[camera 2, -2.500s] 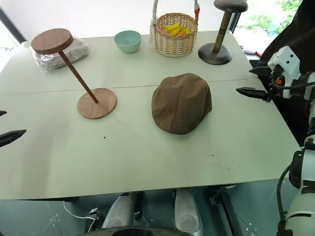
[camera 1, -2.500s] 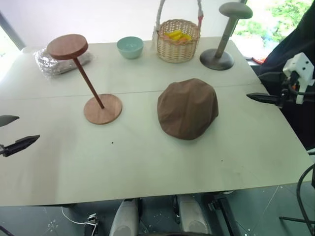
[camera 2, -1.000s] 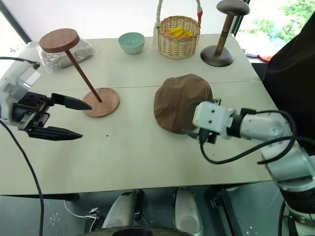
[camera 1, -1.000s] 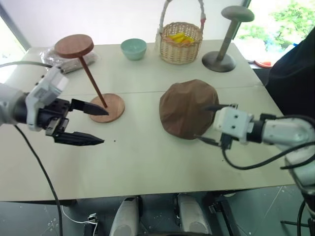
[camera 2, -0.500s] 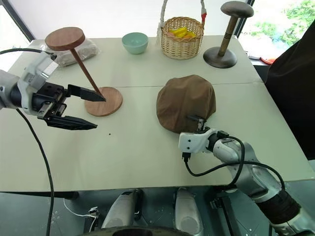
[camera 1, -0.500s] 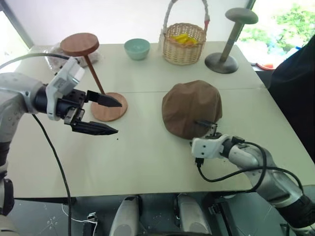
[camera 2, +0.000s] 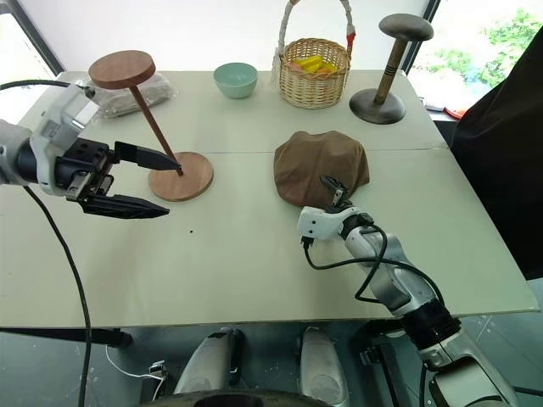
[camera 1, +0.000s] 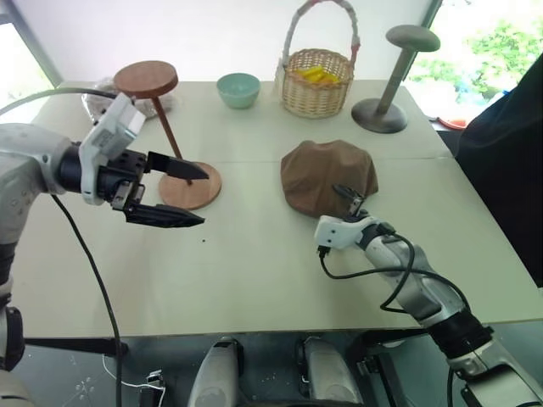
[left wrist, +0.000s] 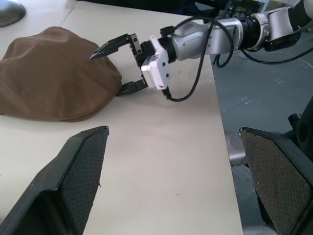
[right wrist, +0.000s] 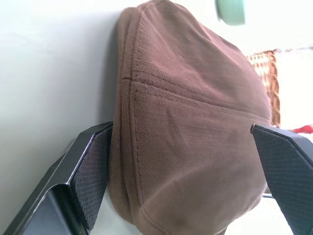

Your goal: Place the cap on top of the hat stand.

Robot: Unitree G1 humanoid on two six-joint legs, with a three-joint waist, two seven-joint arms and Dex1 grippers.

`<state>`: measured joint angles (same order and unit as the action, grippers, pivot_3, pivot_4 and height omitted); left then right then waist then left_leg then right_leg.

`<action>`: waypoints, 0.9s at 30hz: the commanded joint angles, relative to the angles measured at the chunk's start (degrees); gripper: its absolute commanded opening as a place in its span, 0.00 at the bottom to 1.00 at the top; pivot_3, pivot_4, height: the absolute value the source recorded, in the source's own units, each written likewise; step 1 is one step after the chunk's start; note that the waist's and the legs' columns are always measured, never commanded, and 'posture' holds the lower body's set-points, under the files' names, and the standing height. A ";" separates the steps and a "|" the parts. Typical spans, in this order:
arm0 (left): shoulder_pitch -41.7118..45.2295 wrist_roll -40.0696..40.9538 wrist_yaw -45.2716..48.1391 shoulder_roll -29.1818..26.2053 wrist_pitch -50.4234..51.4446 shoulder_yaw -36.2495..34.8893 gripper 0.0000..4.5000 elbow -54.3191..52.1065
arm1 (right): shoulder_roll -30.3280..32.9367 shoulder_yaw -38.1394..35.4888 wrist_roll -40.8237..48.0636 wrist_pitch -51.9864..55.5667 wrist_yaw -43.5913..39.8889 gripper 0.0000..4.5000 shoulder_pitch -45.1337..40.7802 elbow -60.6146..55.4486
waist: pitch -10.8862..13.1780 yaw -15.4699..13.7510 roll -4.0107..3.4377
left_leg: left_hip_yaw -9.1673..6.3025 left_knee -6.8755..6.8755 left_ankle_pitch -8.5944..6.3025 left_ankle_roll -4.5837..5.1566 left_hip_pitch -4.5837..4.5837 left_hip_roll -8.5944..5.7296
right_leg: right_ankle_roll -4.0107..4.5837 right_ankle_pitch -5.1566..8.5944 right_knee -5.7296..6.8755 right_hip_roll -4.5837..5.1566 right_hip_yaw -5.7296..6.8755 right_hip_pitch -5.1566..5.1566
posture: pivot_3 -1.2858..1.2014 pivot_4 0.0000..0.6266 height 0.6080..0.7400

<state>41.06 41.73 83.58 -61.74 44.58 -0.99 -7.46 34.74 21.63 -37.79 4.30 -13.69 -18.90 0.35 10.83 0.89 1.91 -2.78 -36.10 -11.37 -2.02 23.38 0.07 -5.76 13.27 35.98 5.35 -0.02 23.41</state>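
The robot's right gripper needs to get the hat stand its cap, so it should next pick up the brown cap by its stitched edge.
The brown cap lies flat on the white table, right of centre. My right gripper is open at the cap's near edge. One finger hangs over the crown and the other sits low by the brim, so the cap lies between the fingers. The reddish-brown hat stand stands at the left, with its disc top on a slanted rod and its round base on the table. My left gripper hovers open and empty just in front of that base.
Along the far edge stand a wicker basket with yellow items, a teal bowl, a grey stand and a plastic-wrapped bundle. A dark cloth shape rises past the table's right edge.
Both arms have come in from the table's sides. Over the last second my right gripper sank, rolled and slid forward to the cap's near edge. My left gripper came in to the stand's base.
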 commanded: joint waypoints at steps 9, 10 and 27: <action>1.56 0.11 -1.05 -0.14 -0.63 -2.12 1.00 -0.65 | -3.42 0.61 0.16 -1.34 0.69 0.79 -4.97 16.12 | -0.31 -0.01 0.49 | -0.19 0.00 0.00 0.00 -0.03 -0.01 | 0.03 -0.01 -0.01 0.00 0.07 -0.09 | 0.52 0.24 1.00; 1.60 0.18 -1.10 -0.15 -0.61 -2.15 1.00 -0.66 | -3.53 0.35 0.42 -1.32 0.46 0.68 -5.06 15.97 | -0.31 -0.02 0.48 | -0.20 0.01 0.00 0.00 -0.02 -0.02 | 0.03 -0.01 0.00 0.00 0.07 -0.09 | 0.52 0.24 1.00; -2.96 4.57 -8.34 0.80 2.21 -10.14 1.00 -3.42 | -0.48 -7.89 4.53 1.26 -6.86 0.01 -5.72 2.23 | 0.00 -0.01 0.05 | -0.27 0.23 0.00 0.00 0.07 -0.04 | 0.01 0.03 -0.03 -0.01 0.11 0.04 | 0.52 0.24 1.00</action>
<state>37.97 44.76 76.73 -60.74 46.39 -7.77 -9.31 32.86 15.92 -33.66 5.14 -19.33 -23.67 4.48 10.82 0.88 1.95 -3.05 -35.86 -11.37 -2.02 23.47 0.02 -5.75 13.30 35.95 5.34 0.09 23.47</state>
